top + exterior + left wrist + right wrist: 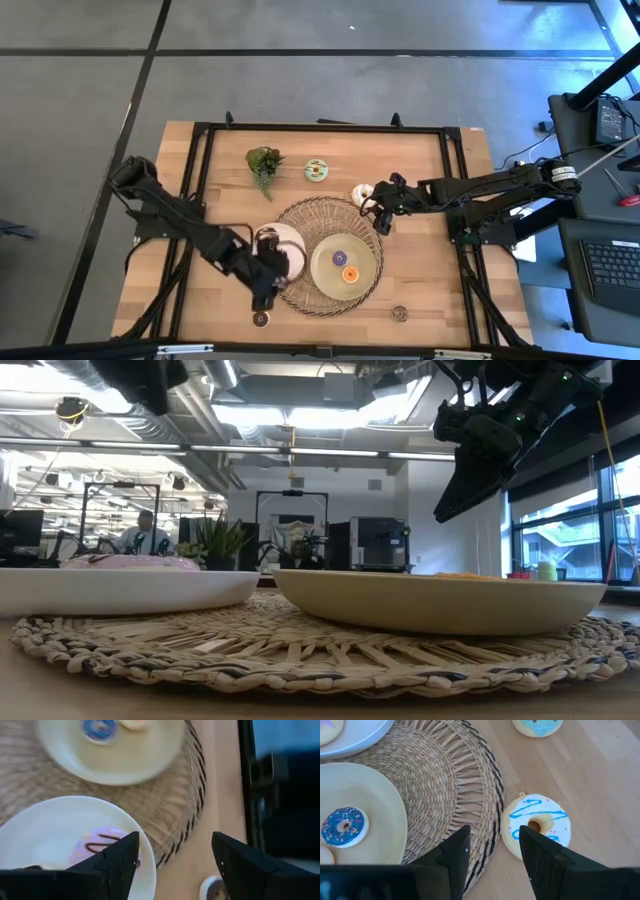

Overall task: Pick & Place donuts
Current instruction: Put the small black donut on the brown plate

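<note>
The brown donut needs to go on the pale-green plate, so the robot's left gripper will next grab the donut by one side of its ring.
The toy donuts are scattered. A purple-blue donut and an orange donut lie on the pale-green plate. A pink donut with brown drizzle lies on the white plate. On the bare wood lie a cream donut with blue drizzle, a mint donut and two brown donuts. My left gripper hovers open over the white plate's near edge. My right gripper hangs open above the mat's edge, beside the cream donut.
Both plates sit on a round woven mat at the table's middle. A green plant sprig lies near the far edge, left of the mint donut. A black frame rail runs around the tabletop.
</note>
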`<state>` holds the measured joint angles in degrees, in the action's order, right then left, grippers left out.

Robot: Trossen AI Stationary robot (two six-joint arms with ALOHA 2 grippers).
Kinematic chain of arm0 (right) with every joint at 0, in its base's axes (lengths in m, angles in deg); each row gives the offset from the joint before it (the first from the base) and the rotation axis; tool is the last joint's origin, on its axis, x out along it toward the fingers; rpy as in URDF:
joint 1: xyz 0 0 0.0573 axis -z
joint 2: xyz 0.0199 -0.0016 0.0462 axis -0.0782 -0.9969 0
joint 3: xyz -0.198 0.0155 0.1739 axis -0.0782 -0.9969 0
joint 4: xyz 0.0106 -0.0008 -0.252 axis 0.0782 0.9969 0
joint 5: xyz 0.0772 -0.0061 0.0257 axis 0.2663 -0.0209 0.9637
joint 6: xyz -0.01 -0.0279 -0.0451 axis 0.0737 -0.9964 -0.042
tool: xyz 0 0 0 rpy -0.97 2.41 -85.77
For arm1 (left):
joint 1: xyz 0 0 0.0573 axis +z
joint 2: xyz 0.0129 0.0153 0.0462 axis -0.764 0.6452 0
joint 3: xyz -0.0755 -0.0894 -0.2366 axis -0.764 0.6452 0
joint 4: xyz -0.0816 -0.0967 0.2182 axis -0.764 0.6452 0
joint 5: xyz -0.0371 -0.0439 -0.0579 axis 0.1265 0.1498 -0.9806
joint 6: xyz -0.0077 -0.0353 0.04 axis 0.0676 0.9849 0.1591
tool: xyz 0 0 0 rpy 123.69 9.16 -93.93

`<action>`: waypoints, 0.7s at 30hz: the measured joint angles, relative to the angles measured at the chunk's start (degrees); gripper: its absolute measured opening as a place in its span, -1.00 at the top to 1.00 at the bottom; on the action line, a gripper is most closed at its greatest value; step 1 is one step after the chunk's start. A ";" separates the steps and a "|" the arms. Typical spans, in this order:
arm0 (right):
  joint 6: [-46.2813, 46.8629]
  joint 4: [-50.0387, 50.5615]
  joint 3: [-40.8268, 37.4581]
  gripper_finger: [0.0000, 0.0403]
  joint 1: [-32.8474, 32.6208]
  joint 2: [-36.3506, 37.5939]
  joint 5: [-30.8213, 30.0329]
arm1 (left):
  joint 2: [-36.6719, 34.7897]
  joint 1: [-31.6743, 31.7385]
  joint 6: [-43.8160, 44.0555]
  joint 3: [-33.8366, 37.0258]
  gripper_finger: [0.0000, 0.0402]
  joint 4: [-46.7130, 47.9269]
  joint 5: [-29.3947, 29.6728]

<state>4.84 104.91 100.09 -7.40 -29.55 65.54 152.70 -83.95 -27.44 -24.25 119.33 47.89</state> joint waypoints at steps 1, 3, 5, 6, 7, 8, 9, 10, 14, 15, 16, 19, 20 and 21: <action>0.00 -0.01 0.00 0.15 0.00 0.00 0.00 | 0.78 -0.65 -1.55 0.00 -0.22 -0.20 -0.41; 0.02 -0.02 0.00 0.15 0.00 0.00 -0.01 | 2.56 -1.91 -3.51 0.00 -0.20 -1.07 -1.93; 0.04 -0.02 0.00 0.15 0.00 0.02 -0.02 | 4.62 -3.16 -3.80 0.00 -0.18 -1.70 -4.82; 0.09 -0.02 0.00 0.15 0.00 0.02 -0.01 | 5.51 -3.64 -3.82 0.00 -0.17 -2.29 -6.63; 0.12 -0.02 0.00 0.15 0.00 0.02 -0.01 | 6.35 -4.11 -3.88 0.00 -0.16 -3.09 -8.01; 0.13 -0.03 0.00 0.15 0.00 0.02 -0.02 | 7.12 -4.60 -3.88 0.00 -0.15 -3.85 -9.13; 0.15 -0.04 0.00 0.15 0.00 0.02 -0.02 | 7.90 -5.15 -3.92 0.00 -0.14 -4.25 -9.75; 0.20 -0.04 0.00 0.15 0.00 0.02 -0.02 | 8.70 -5.68 -3.91 0.00 -0.12 -4.57 -9.96; 0.24 -0.80 0.00 0.15 0.00 0.02 -0.02 | 11.16 -7.47 -5.78 0.00 -0.06 -5.06 -9.95; 0.24 -1.41 0.00 0.15 0.00 0.02 -0.02 | 11.81 -7.85 -7.15 0.00 -0.04 -5.00 -9.97; 0.24 -2.12 0.00 0.15 0.00 0.02 -0.02 | 12.45 -8.17 -8.32 0.00 -0.02 -4.84 -10.04; 0.26 -3.13 0.00 0.15 0.00 0.02 -0.02 | 13.85 -8.79 -11.82 0.00 0.03 -4.52 -10.29; 0.26 -3.30 0.00 0.15 0.00 0.02 -0.02 | 14.30 -8.94 -12.78 0.00 0.04 -4.42 -10.28; 0.26 -3.39 0.00 0.15 0.00 0.02 -0.02 | 14.67 -9.01 -13.64 0.00 0.06 -4.25 -10.23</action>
<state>5.10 101.52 100.09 -7.40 -29.53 65.52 167.37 -92.95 -41.08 -24.25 115.08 37.66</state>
